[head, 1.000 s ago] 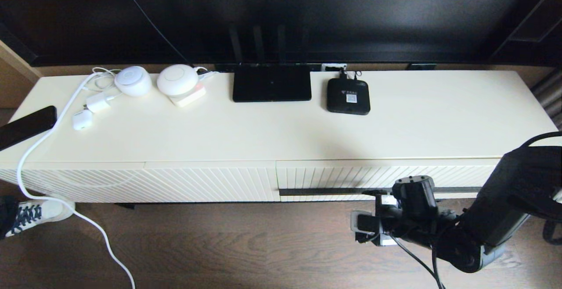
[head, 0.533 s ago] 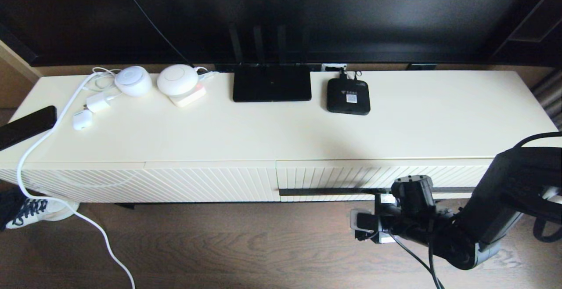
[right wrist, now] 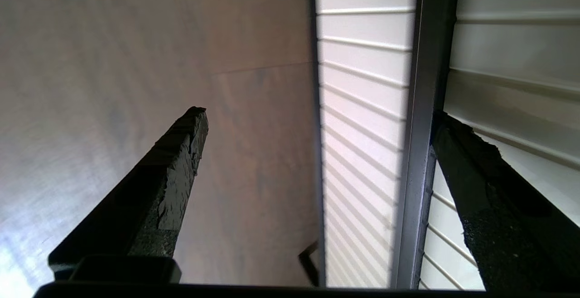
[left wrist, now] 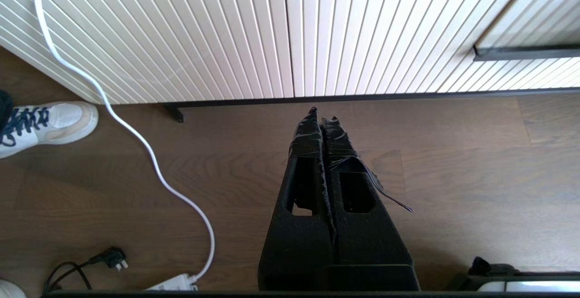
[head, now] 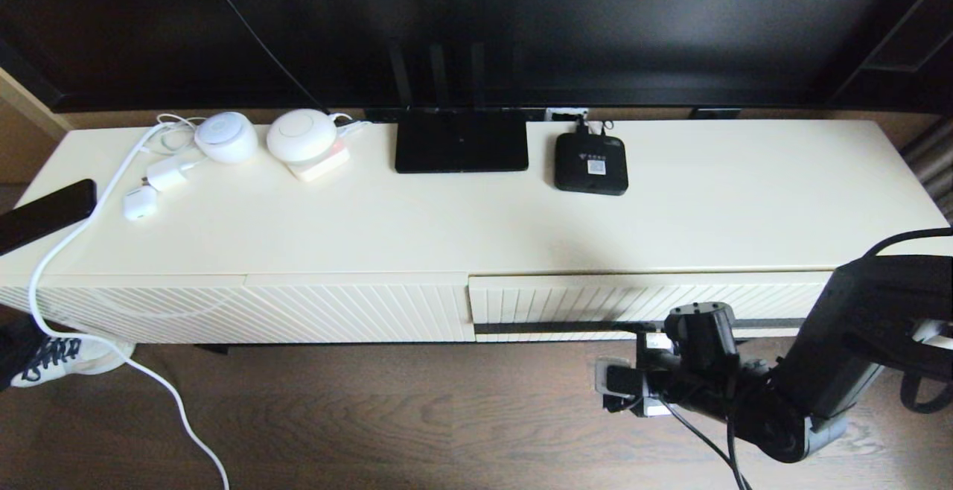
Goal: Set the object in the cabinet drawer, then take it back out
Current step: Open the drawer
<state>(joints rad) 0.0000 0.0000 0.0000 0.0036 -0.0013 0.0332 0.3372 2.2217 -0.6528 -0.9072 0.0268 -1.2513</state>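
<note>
The right gripper should pull the cabinet drawer out next, with one finger hooked on its long dark handle bar, to open the way for the object.
The cabinet drawer is the right-hand cream ribbed front, with a long dark handle bar. My right gripper is at the bar's middle, low in front of the cabinet. In the right wrist view it is open, the handle bar passing between its fingers, and one finger sits behind the bar against the drawer front. The drawer front stands slightly out from the cabinet. The black organizer box is out of view. My left gripper hangs shut and empty above the floor.
On the cabinet top stand a flat black router, a small black set-top box, two white round devices, chargers and a phone. A white cable trails to the floor. A shoe is at the left.
My right arm has drawn back a little toward me, and the drawer front with its handle bar has come slightly forward. The shoe at the left shifted.
</note>
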